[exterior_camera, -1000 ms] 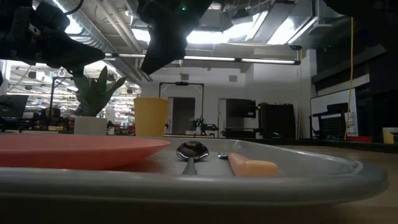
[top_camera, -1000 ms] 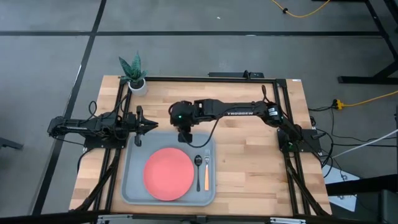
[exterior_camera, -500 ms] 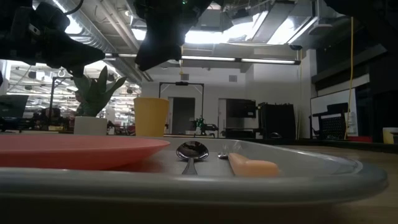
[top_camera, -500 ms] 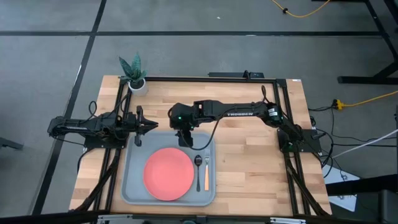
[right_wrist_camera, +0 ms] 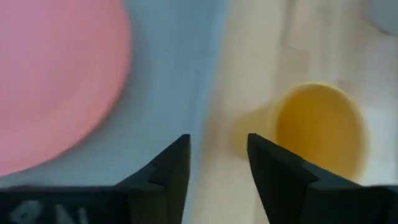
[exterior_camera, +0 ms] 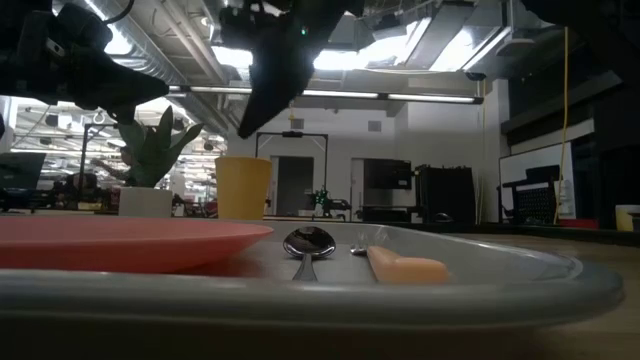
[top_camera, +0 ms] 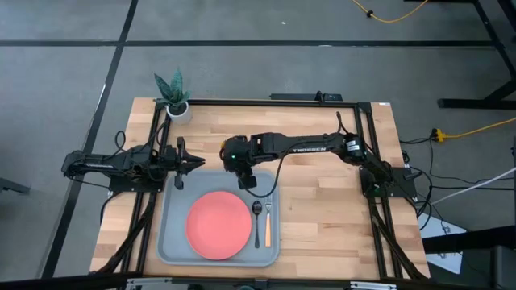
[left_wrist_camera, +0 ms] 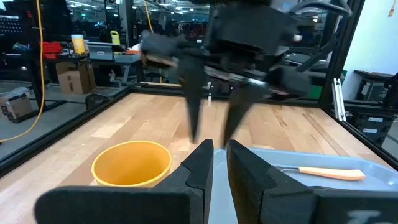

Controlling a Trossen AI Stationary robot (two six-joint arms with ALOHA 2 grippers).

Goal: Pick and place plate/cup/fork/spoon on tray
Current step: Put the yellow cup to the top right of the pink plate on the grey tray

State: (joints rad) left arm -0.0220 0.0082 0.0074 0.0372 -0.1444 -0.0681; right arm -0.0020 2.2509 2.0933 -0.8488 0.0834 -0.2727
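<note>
The cup will go on the grey-blue tray (right_wrist_camera: 168,81), so my right gripper will first grab the yellow cup by its open rim (right_wrist_camera: 279,121).
The yellow cup (left_wrist_camera: 132,163) stands upright on the bare wood just past the tray's far edge; it also shows in the right wrist view (right_wrist_camera: 317,127) and the low view (exterior_camera: 243,187). In the high view my right arm hides it. My right gripper (top_camera: 247,180) is open and points down above the tray's far rim, beside the cup and touching nothing. The pink plate (top_camera: 218,224), dark spoon (top_camera: 256,209) and orange-handled fork (top_camera: 268,227) lie on the grey-blue tray (top_camera: 169,242). My left gripper (top_camera: 200,163) waits shut at the tray's far left corner.
A white pot with a green plant (top_camera: 173,103) stands at the table's far left corner. Black frame rails (top_camera: 153,185) run along the table's left and right sides. Bare wood (top_camera: 322,217) lies to the right of the tray.
My right gripper has shifted a little toward the table's right and near edge above the tray's far rim, staying open. The cup, plate, spoon and fork have not moved.
</note>
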